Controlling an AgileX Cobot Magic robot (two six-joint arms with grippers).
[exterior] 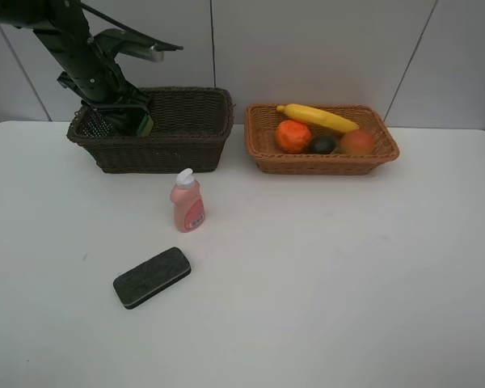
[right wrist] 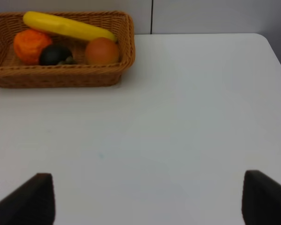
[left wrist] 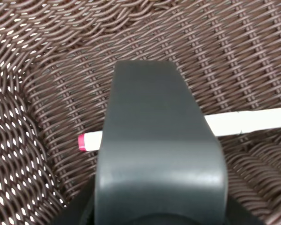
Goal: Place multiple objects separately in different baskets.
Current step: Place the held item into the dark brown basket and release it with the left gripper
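The dark green bottle is hanging low inside the dark basket, over the basket's woven bottom. It would rest in the dark basket, so my left gripper will let go of it.
My left gripper (exterior: 123,120) is down inside the dark brown basket (exterior: 196,94) at its left end, shut on the dark green pump bottle (left wrist: 159,154), which fills the left wrist view. Under the bottle a white pink-tipped marker (left wrist: 246,122) lies on the woven floor. The light tan basket (exterior: 323,166) holds the banana (exterior: 317,117), orange (exterior: 293,136), mangosteen (exterior: 323,145) and red-orange fruit (exterior: 356,142). A small pink bottle (exterior: 187,202) stands upright in front of the dark basket, and the black eraser (exterior: 152,277) lies nearer the front. My right gripper (right wrist: 150,201) is open, over bare table.
The white table (exterior: 347,267) meets a grey wall behind both baskets. The two baskets stand side by side at the back with a small gap between them. The right arm does not show in the exterior high view.
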